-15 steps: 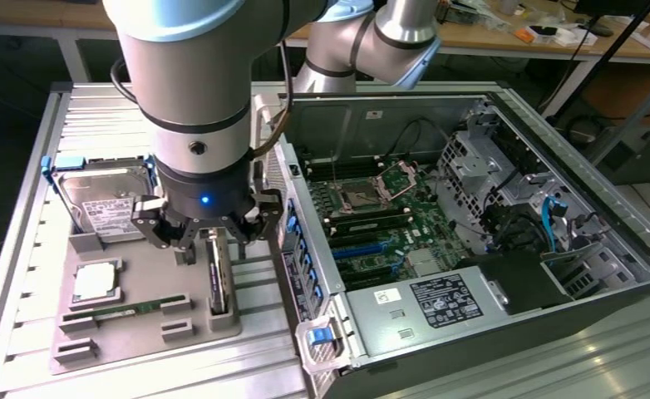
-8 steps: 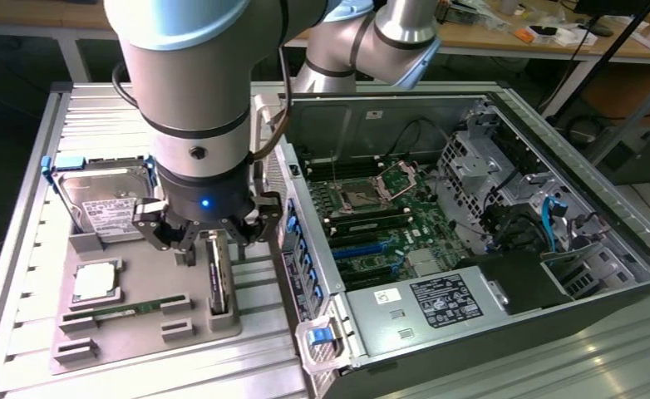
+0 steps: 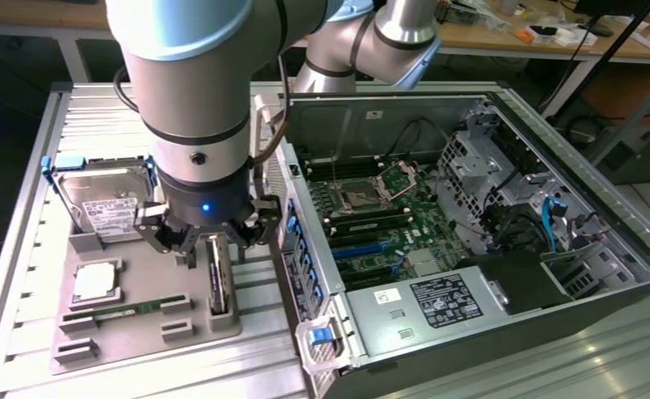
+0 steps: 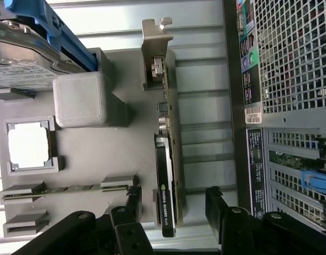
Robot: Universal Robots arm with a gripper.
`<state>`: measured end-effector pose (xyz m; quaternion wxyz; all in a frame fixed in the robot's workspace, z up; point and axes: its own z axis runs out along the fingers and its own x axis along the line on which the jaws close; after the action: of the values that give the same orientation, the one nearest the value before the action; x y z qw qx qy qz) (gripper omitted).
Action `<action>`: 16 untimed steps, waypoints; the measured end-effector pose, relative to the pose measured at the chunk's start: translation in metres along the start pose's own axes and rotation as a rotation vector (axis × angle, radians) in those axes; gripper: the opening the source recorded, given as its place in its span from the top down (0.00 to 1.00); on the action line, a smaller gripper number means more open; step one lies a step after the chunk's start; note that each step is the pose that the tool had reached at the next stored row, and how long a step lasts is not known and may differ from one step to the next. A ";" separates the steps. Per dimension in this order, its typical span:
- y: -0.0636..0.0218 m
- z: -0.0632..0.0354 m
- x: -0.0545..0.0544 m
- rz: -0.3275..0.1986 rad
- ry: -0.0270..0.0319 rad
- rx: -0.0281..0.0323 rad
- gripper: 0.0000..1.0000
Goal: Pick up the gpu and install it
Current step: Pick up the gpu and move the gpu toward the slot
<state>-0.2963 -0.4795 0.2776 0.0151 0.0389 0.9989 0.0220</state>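
Note:
My gripper lowers before it closes on the GPU's dark cooler, since my open fingers are above the cooler, short of its sides.
The gpu (image 3: pixel 221 284) stands on its edge in a slot at the exterior view's right side of the grey parts holder (image 3: pixel 148 337). In the wrist view the gpu (image 4: pixel 166 175) shows a green board, a dark cooler and a silver end bracket (image 4: pixel 154 50). My gripper (image 3: pixel 208 239) hangs open above the card's cooler. Its two black fingertips (image 4: pixel 132 206) straddle the card in the wrist view, gripper (image 4: pixel 174 207), with a gap on each side and nothing held.
The holder also carries a hard drive (image 3: pixel 103 202) in a blue frame, a CPU (image 3: pixel 95 281) and a RAM stick (image 3: pixel 120 312). The open computer case (image 3: pixel 547 166) lies to the exterior view's right, its motherboard (image 3: pixel 381 224) and blue slots exposed. The case wall (image 4: pixel 248 106) runs close beside the gpu.

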 end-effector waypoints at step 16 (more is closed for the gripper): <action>0.0022 0.0172 0.001 0.000 0.0000 -0.0001 0.40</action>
<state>-0.2963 -0.4765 0.2604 0.0151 0.0389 0.9989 0.0221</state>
